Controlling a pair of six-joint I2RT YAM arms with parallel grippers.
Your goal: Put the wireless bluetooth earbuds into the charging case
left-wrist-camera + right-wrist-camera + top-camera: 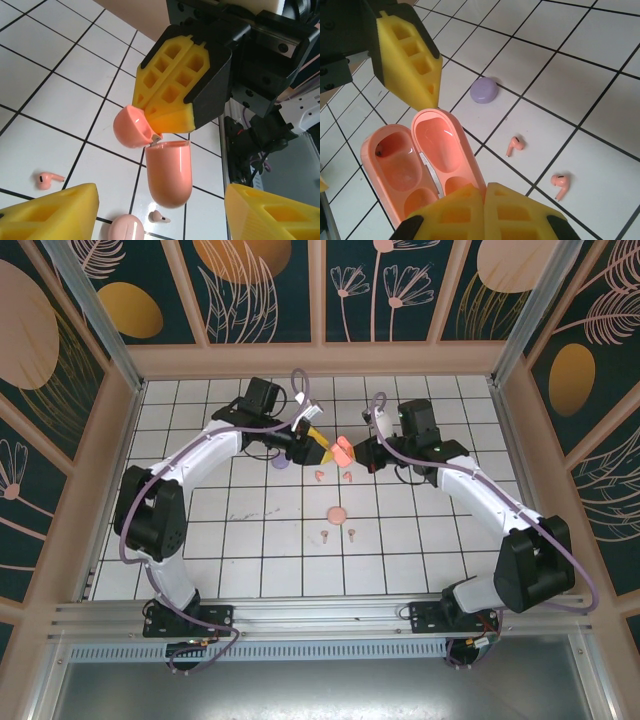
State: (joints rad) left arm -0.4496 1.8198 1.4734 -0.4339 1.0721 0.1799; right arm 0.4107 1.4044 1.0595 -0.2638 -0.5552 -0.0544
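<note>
My left gripper grabs the coral-pink charging case by its lower body [341,454] [170,177] next, since the open lid and sockets stay clear for inserting the earbuds.
The coral-pink charging case [342,450] hangs open above the tiles. My right gripper [358,454] is shut on it; in the right wrist view the right gripper [486,192] pinches the rim of one half of the case [420,155], and both halves look empty. My left gripper [318,448] is open. In the left wrist view the case body [167,172] hangs just ahead of the left gripper [161,210], untouched. Two coral earbuds [515,145] [560,182] lie on the floor below. Two pale pink earbuds [324,534] [353,532] lie nearer the arms.
A shut lilac case [485,90] sits on the tiles by the left gripper. A shut pale pink case [337,514] lies mid-table, just behind its earbuds. Wooden walls [320,360] ring the tiled floor.
</note>
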